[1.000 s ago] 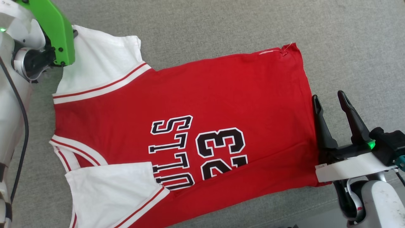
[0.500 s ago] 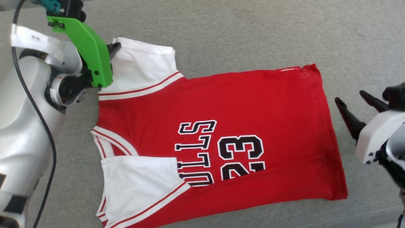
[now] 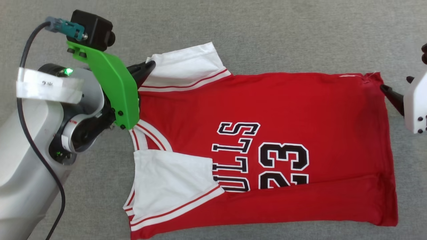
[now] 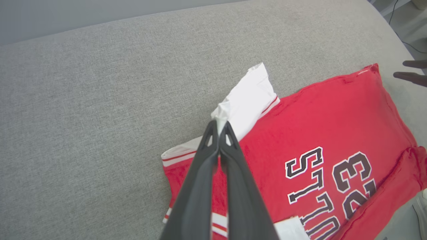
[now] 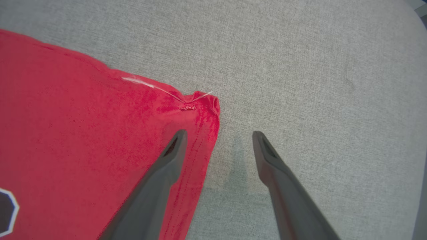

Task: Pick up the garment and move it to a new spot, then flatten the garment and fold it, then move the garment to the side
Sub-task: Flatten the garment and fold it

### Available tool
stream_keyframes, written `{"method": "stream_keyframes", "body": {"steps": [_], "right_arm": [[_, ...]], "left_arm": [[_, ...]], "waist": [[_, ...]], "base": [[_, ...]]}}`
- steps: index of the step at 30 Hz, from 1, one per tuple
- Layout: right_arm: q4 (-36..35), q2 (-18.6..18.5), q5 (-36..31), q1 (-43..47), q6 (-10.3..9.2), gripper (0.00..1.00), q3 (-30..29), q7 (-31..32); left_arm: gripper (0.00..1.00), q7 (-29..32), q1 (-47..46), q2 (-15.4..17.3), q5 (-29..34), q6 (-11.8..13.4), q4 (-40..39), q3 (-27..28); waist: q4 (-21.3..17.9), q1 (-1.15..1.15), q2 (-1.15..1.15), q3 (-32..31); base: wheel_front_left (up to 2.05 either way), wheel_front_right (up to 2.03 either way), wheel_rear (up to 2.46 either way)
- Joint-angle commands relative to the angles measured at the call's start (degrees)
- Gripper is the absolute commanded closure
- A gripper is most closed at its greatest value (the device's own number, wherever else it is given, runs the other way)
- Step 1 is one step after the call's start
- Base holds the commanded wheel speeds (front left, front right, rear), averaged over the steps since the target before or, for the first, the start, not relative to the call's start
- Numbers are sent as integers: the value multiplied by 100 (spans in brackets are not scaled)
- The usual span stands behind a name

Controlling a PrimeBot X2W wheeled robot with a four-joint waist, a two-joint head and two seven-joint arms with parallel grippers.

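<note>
My right gripper should next take hold of the red jersey by its bunched hem corner (image 3: 373, 78), so that it can fold the jersey's body (image 3: 296, 108) lengthwise.
The garment (image 3: 267, 116), a red jersey with "23" and black lettering, lies spread on a grey fabric surface, collar to the left. My left gripper (image 3: 150, 65) is shut on the corner of the far white sleeve (image 3: 186, 66). In the left wrist view its closed tips (image 4: 219, 128) pinch that sleeve (image 4: 248, 95), which rises bunched off the surface. The near sleeve (image 3: 173, 176) lies folded over the chest. My right gripper (image 3: 397, 83) stands open at the far hem corner. In its wrist view (image 5: 219, 134) one finger hovers over the red corner (image 5: 200, 103) and the other over bare fabric.
The grey upholstered surface (image 3: 300, 33) stretches on all sides of the jersey. Its far edge (image 4: 100, 23) meets a grey wall, and its right end curves down toward floor with a cable (image 4: 410, 43). My pale left arm (image 3: 30, 166) fills the lower left.
The head camera has shifted. The far sleeve, still held by my left gripper, is now bunched and raised. My right gripper went from beside the hem's middle to its far corner.
</note>
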Motion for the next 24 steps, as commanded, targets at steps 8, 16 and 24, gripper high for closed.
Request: {"method": "stream_keyframes", "body": {"steps": [8, 16, 24], "right_arm": [[533, -170, 34, -547, -5, 0, 568, -38], [877, -259, 100, -593, -5, 0, 1162, -52], [1182, -237, 472, -505, -5, 100, 1320, -195]], "left_arm": [[100, -10, 291, 104, 136, 180, -643, -30], [100, -79, 361, 54, 177, 187, -687, -99], [100, -221, 423, 12, 175, 197, -477, -74]], "waist": [[308, 0, 0, 305], [440, 0, 0, 422], [485, 0, 0, 413]], "base": [[0, 0, 0], [0, 0, 0], [0, 0, 0]]}}
